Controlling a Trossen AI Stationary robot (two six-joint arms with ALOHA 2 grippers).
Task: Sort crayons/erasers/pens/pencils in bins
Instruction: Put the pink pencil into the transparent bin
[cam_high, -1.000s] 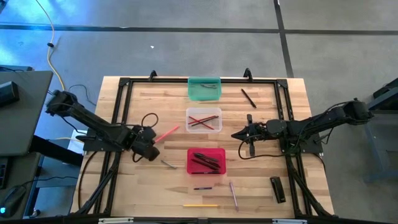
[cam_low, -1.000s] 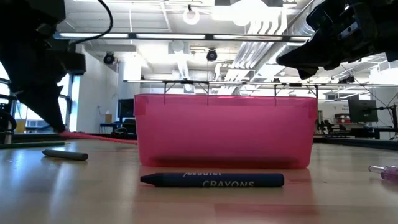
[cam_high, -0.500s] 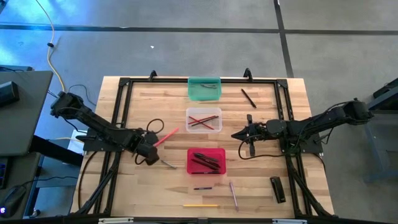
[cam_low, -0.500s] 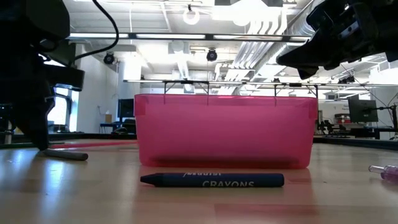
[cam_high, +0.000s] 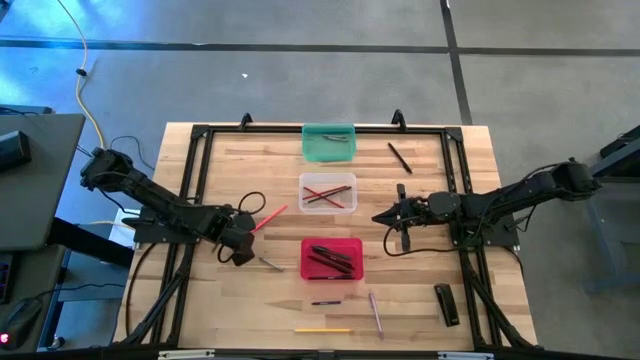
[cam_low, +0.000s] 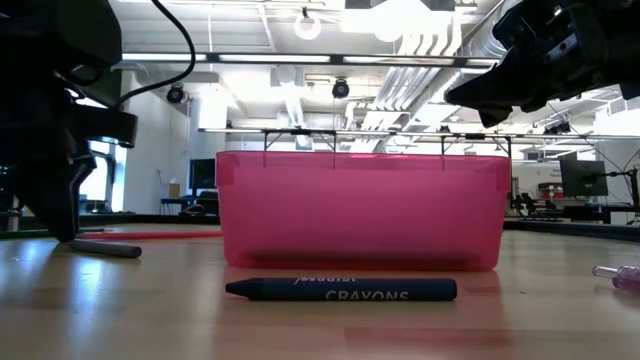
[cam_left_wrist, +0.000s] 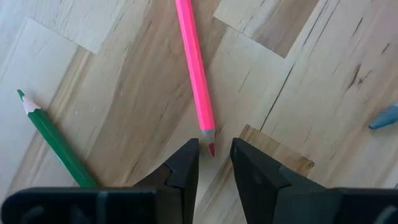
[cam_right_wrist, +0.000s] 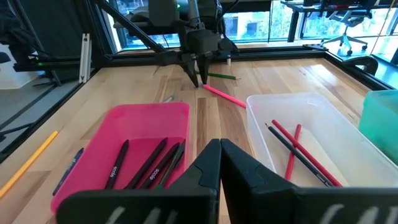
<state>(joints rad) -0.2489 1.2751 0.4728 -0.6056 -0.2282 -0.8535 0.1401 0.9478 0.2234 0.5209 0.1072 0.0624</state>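
Observation:
Next, my left gripper takes hold of the pink pencil by its sharpened tip (cam_left_wrist: 209, 138) to sort it into the clear bin.
My left gripper (cam_left_wrist: 214, 158) (cam_high: 242, 254) points down at the table left of the red bin (cam_high: 331, 258), open. The sharpened tip of a pink pencil (cam_left_wrist: 196, 74) (cam_high: 268, 216) lies flat on the wood between its two fingers, and neither finger touches it. A green pencil (cam_left_wrist: 53, 140) lies beside it. The clear bin (cam_high: 328, 192) holds red pencils, the red bin holds dark pens, and the teal bin (cam_high: 328, 142) stands at the far edge. My right gripper (cam_high: 380, 218) hovers shut to the right of the clear bin.
A grey crayon (cam_high: 270, 264) lies between my left gripper and the red bin. A blue crayon (cam_low: 340, 290), a yellow pencil (cam_high: 322, 329) and a pale purple stick (cam_high: 376, 312) lie near the front edge. A dark pen (cam_high: 400, 157) and a black block (cam_high: 446, 304) lie on the right.
My left gripper has sunk a little toward the table, rolled about its own line and opened, letting go of the pink pencil. The pencil's near end, raised a second ago, now lies flat on the wood. The right arm has kept still.

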